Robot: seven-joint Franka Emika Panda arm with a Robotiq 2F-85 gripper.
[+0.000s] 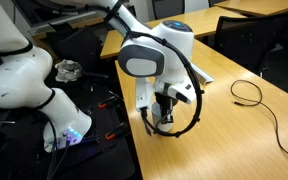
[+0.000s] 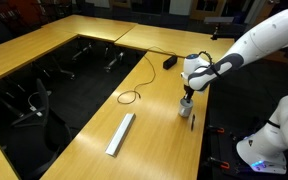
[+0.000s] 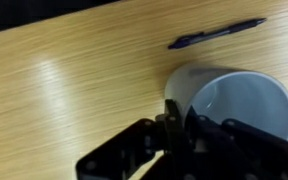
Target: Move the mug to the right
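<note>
My gripper releases the white mug next, since the mug's lower edge rests on the wooden tabletop beside the black pen.
The white mug (image 3: 239, 105) fills the lower right of the wrist view, open side towards the camera. My gripper (image 3: 182, 122) is down on the mug's left wall, with one dark finger outside the rim and the other inside, shut on the wall. In an exterior view the mug (image 2: 185, 108) shows as a small white shape under the gripper (image 2: 187, 101), near the table's edge by the robot. In an exterior view the gripper (image 1: 162, 114) hides most of the mug. The mug is on the table.
A black pen (image 3: 216, 34) lies just beyond the mug; it also shows in an exterior view (image 2: 193, 118). A long flat grey bar (image 2: 120, 134) lies on the wooden table (image 2: 94, 60). A black cable (image 2: 131, 96) loops across the table, also seen in an exterior view (image 1: 246, 92).
</note>
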